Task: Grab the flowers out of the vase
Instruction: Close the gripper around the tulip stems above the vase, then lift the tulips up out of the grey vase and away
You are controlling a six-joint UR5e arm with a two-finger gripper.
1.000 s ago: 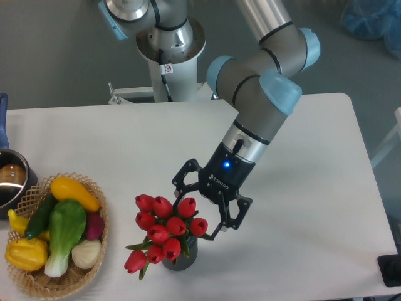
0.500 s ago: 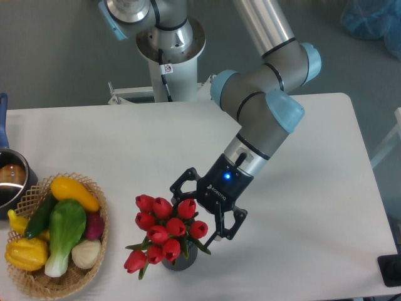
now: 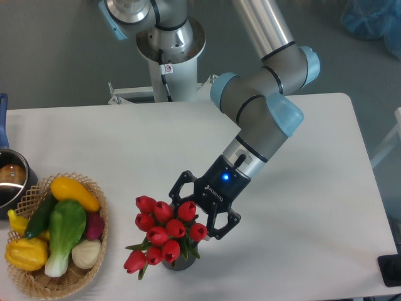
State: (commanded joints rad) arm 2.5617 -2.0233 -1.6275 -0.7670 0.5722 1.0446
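Note:
The robot's gripper will take hold of the flowers' stems next, so that it can lift the flowers [image 3: 164, 232] out of the dark grey vase [image 3: 177, 261].
A bunch of red tulip flowers [image 3: 164, 232] with green stems stands in a short dark grey vase [image 3: 177, 261] near the table's front edge. My gripper [image 3: 193, 218] reaches down over the upper right of the bunch, its black fingers open and straddling a couple of the top buds. The fingertips are partly hidden among the buds. Most of the vase is covered by the flowers; only its lower wall shows.
A wicker basket [image 3: 94, 251] of vegetables sits at the front left. A metal pot [image 3: 11, 182] stands at the left edge. The arm's base [image 3: 170, 50] rises behind the table. A dark object [image 3: 390, 269] shows at the right front corner.
The gripper has moved down and to the left, deeper into the bunch, and its fingers have narrowed a little around the top buds. Flowers and vase have stayed in place.

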